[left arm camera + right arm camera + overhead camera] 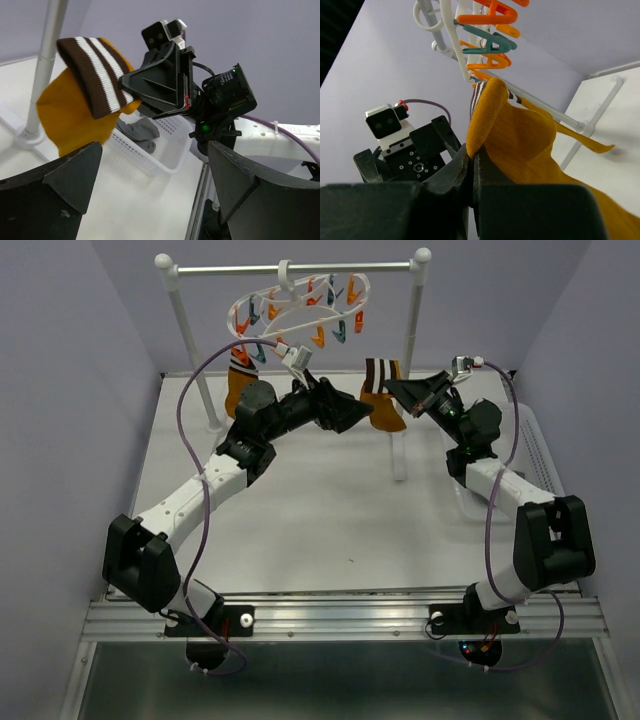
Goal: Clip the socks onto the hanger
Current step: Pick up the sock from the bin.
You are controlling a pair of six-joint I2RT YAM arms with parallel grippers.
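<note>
I will next grab the mustard sock with my left gripper by the striped cuff's free side (371, 374), opposite my right gripper. The rest of the sock's brown rim then stays free to clip.
My right gripper (396, 390) is shut on the plain part of a mustard-orange sock with brown and white cuff stripes (383, 400) and holds it up below the white hanger (300, 302). In the right wrist view the jaws (471, 150) pinch the sock (515, 135) under the orange and teal clips (490, 45). My left gripper (358, 412) is open and empty, just left of the sock. In the left wrist view its fingers (75, 170) frame the striped sock (95, 75) held in the right gripper (127, 82). Another mustard sock (238, 388) hangs under the hanger's left side. Grey socks (140, 129) lie in the basket.
The hanger hangs from a metal rail (230, 269) on white posts (408, 335) at the table's back. A white plastic basket (535, 450) sits at the right edge; it also shows in the left wrist view (165, 165). Purple walls close in on three sides.
</note>
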